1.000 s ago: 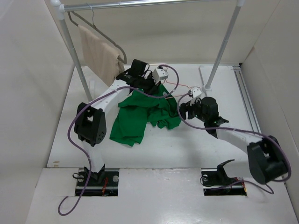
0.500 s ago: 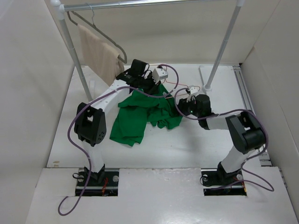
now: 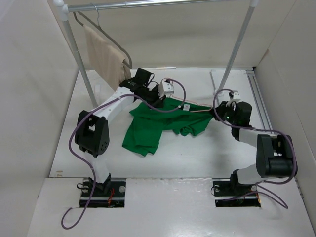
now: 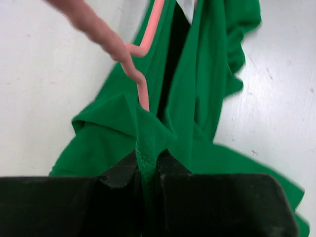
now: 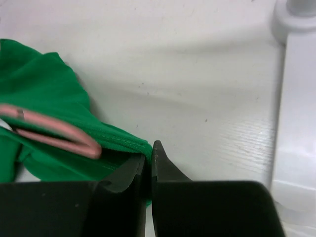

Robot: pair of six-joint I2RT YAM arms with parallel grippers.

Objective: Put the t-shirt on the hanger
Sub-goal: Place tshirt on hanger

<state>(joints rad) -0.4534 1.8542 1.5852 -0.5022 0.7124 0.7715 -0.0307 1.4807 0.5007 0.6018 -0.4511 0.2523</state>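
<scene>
The hanger's end lies bare on the cloth, short of the hemmed edge. The robot should move the hemmed edge about 10 cm to the left and about 9 cm up, to the hanger's end, before its right gripper lets it go.
The green t-shirt (image 3: 148, 131) lies on the table, pulled out into a band between my two grippers. My left gripper (image 3: 158, 101) is shut on a fold of the t-shirt (image 4: 207, 74); the cloth rises between its fingertips (image 4: 148, 165). My right gripper (image 3: 215, 112) is shut on the hemmed edge of the t-shirt (image 5: 44, 89), with the tips (image 5: 149, 160) low over the table. The pink wire hanger (image 3: 200, 109) runs along the stretched cloth. A bent part of the hanger (image 4: 133, 64) shows above the left jaws, and an end of the hanger (image 5: 54, 132) lies on the cloth left of the right jaws.
A clothes rack stands at the back, its rail (image 3: 158, 4) on two white uprights (image 3: 237, 49). A beige garment (image 3: 104, 58) hangs on a grey hanger at the rail's left end. The right upright's white foot (image 5: 296, 98) is close to my right gripper.
My right gripper has shut on the t-shirt's edge and drawn it to the right, stretching the cloth. The right arm swung toward the right upright. The left gripper stayed shut on its fold.
</scene>
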